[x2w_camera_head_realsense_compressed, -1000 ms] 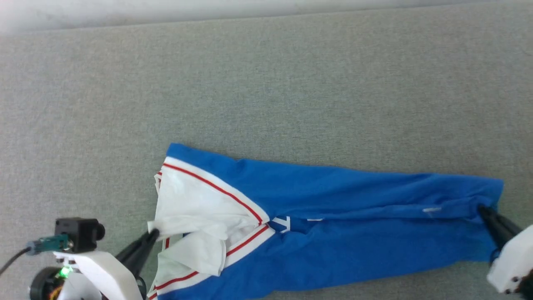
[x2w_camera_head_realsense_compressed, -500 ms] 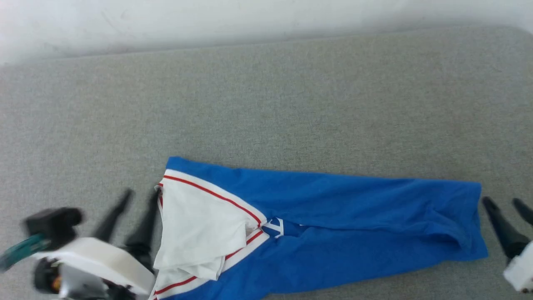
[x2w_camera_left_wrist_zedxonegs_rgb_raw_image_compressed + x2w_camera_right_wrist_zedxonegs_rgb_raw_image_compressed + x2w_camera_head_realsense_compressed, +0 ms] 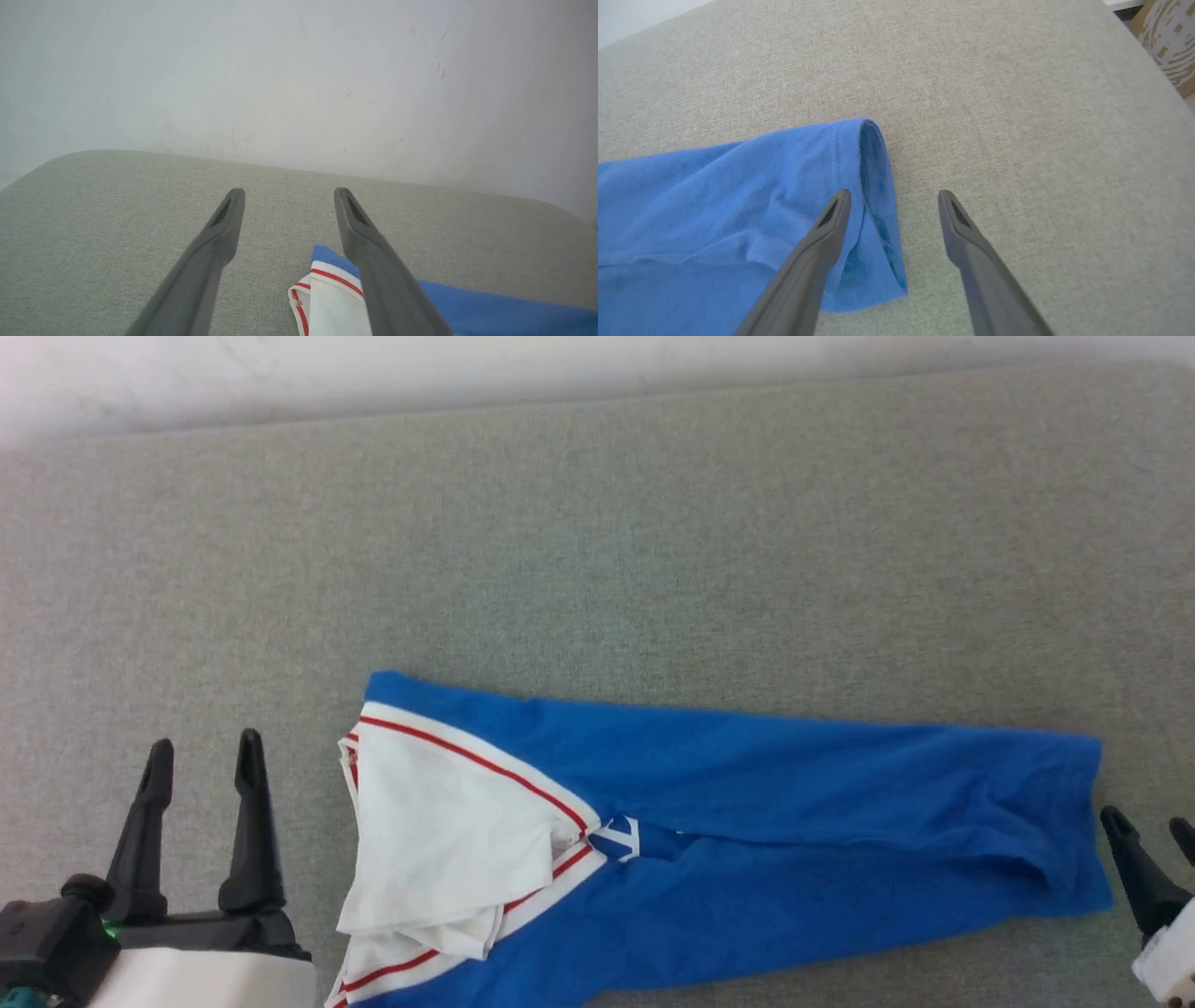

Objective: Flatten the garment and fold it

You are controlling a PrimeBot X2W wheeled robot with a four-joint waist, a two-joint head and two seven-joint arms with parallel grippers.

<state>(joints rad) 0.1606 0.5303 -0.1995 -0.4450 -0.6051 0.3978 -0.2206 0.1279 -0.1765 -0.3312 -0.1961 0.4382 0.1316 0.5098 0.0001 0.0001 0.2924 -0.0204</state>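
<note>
My right gripper should next grab the long blue jersey by its hem end, to fold it over toward its striped sleeves.
The garment, a bright blue jersey folded into a long band, lies across the grey surface with its white, red-striped sleeves piled at the left end. My left gripper stands open just left of the sleeves, apart from the cloth. In the left wrist view the gripper is open above the surface, the sleeve corner beside its right finger. My right gripper is open at the garment's right end, off the hem. In the right wrist view the gripper is open over the blue hem.
A grey fabric-covered surface carries the garment, with wide bare room behind it. A pale wall runs along its far edge. A brown patterned object shows past the surface's right corner.
Both grippers let go of the garment and opened, then drew back from its ends. The lifted sleeve and right hem settled flat. The head camera also shifted.
</note>
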